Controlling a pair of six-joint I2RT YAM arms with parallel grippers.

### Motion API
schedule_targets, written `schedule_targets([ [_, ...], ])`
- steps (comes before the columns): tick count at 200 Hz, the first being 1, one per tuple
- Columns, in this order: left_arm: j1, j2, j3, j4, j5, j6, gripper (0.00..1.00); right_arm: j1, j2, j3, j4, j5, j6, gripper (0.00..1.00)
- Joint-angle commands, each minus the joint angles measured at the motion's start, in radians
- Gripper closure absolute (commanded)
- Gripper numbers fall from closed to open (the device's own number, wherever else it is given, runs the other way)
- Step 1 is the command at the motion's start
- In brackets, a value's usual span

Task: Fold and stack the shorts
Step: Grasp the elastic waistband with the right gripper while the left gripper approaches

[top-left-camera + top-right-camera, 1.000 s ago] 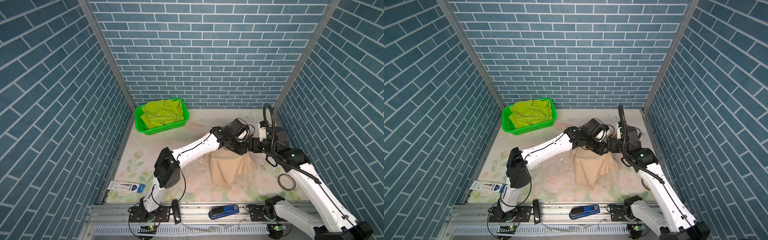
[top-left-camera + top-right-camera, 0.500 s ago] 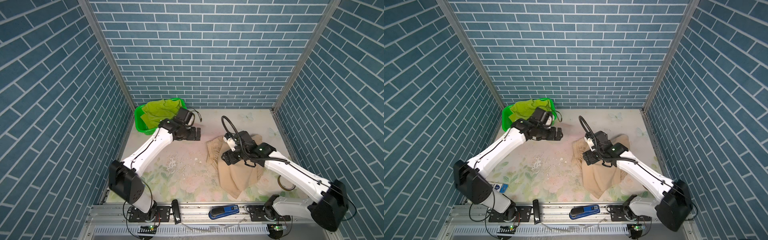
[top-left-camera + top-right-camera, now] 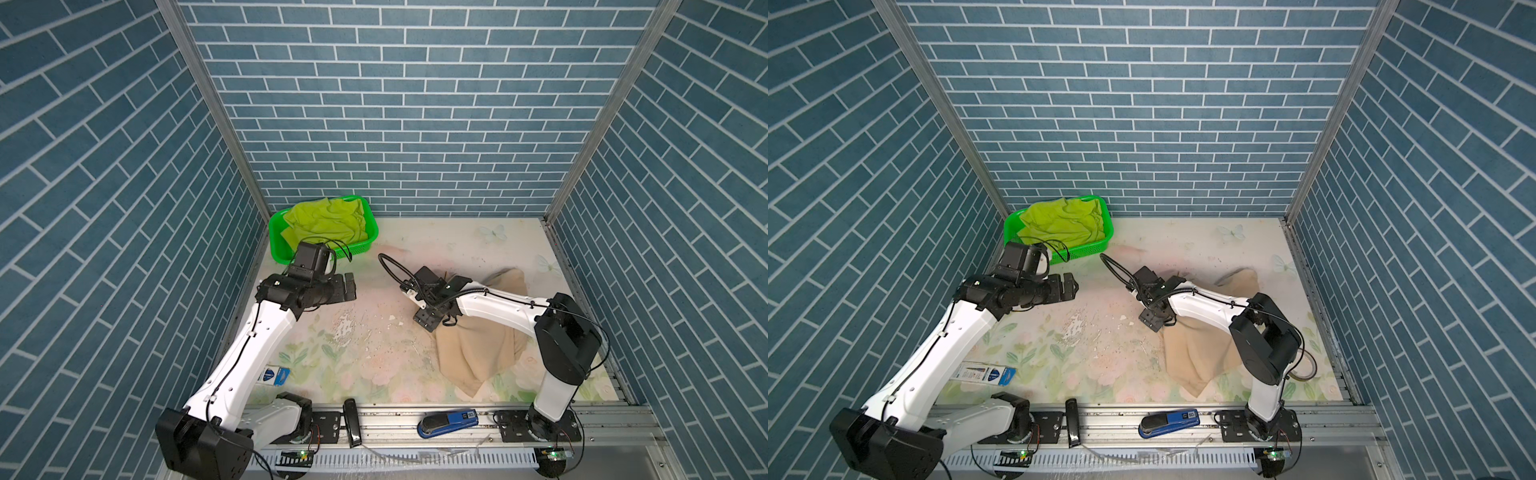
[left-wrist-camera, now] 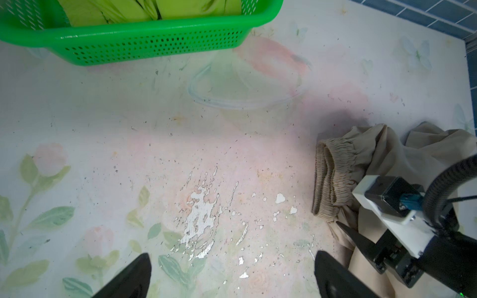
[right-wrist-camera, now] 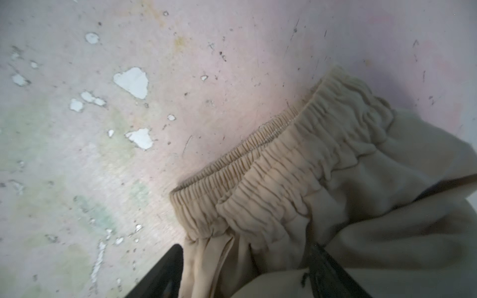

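The left gripper grabs the beige shorts [image 4: 390, 154] by one end of the elastic waistband [image 4: 334, 155] next, to spread them flat for folding.
The beige shorts [image 3: 478, 353] lie crumpled on the right of the table, their elastic waistband [image 5: 322, 154] facing the middle. My right gripper [image 5: 246, 255] is low over them just behind the waistband. Its jaws stand apart with beige cloth between them, one fingertip [image 5: 175, 258] beside the cloth's edge. In a top view the right gripper [image 3: 436, 324] is at the shorts' left end. The lime green shorts [image 3: 324, 220] lie bunched in the green basket [image 3: 276, 243]. My left gripper [image 3: 347, 286] hovers open and empty above bare table, in front of the basket.
A blue stapler [image 3: 446, 422] and a black bar [image 3: 351, 422] lie on the front rail. A printed packet [image 3: 274, 376] lies beside the left arm. A tape ring [image 3: 1304, 365] lies by the right arm's base. Brick-patterned walls close three sides.
My left gripper let go of the beige shorts, opened wide and drew back left toward the basket. The shorts went from hanging between both grippers to lying on the table, with the right gripper low over them.
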Motion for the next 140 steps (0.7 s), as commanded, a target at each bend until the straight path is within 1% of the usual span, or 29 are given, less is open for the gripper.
schedule_targets([
  [1, 0.009, -0.013, -0.028, -0.012, 0.011, 0.018, 0.00, 0.001, 0.040, 0.029, 0.010, 0.110, -0.098, 0.30],
  [18, 0.011, -0.013, -0.042, 0.002, 0.026, 0.011, 0.00, 0.000, 0.055, 0.035, 0.032, 0.133, -0.111, 0.34],
  [41, 0.011, -0.003, -0.058, 0.022, 0.052, 0.008, 0.00, 0.000, 0.092, 0.055, 0.038, 0.115, -0.117, 0.41],
  [52, 0.011, 0.000, -0.060, 0.022, 0.056, 0.008, 0.00, 0.000, 0.109, 0.058, 0.049, 0.120, -0.122, 0.46],
  [62, 0.011, 0.001, -0.065, 0.028, 0.063, 0.005, 0.00, 0.000, 0.121, 0.067, 0.050, 0.130, -0.125, 0.58],
  [65, 0.011, 0.001, -0.068, 0.032, 0.067, 0.003, 0.00, 0.000, 0.122, 0.072, 0.051, 0.131, -0.124, 0.63],
  [66, 0.011, 0.001, -0.069, 0.032, 0.069, 0.002, 0.00, -0.002, 0.122, 0.075, 0.051, 0.130, -0.124, 0.66],
  [69, 0.011, 0.001, -0.074, 0.037, 0.073, 0.000, 0.00, -0.001, 0.122, 0.077, 0.051, 0.129, -0.124, 0.68],
  [73, 0.011, 0.002, -0.080, 0.043, 0.085, -0.003, 0.00, -0.003, 0.118, 0.083, 0.049, 0.124, -0.122, 0.74],
  [84, 0.011, 0.002, -0.105, 0.076, 0.112, -0.019, 0.00, -0.011, 0.101, 0.105, 0.043, 0.093, -0.105, 0.90],
  [92, 0.010, 0.003, -0.129, 0.106, 0.135, -0.027, 0.00, -0.023, 0.080, 0.121, 0.037, 0.069, -0.086, 1.00],
  [111, 0.006, 0.018, -0.197, 0.209, 0.188, -0.062, 0.00, -0.069, 0.009, 0.147, 0.021, -0.022, -0.023, 1.00],
  [123, -0.009, 0.033, -0.245, 0.317, 0.235, -0.089, 0.00, -0.113, -0.039, 0.150, 0.010, -0.135, 0.015, 1.00],
  [132, -0.035, 0.050, -0.268, 0.390, 0.248, -0.105, 0.00, -0.147, -0.069, 0.149, 0.002, -0.230, 0.033, 1.00],
  [140, -0.065, 0.078, -0.276, 0.442, 0.246, -0.109, 0.00, -0.170, -0.091, 0.141, 0.001, -0.274, 0.046, 1.00],
])
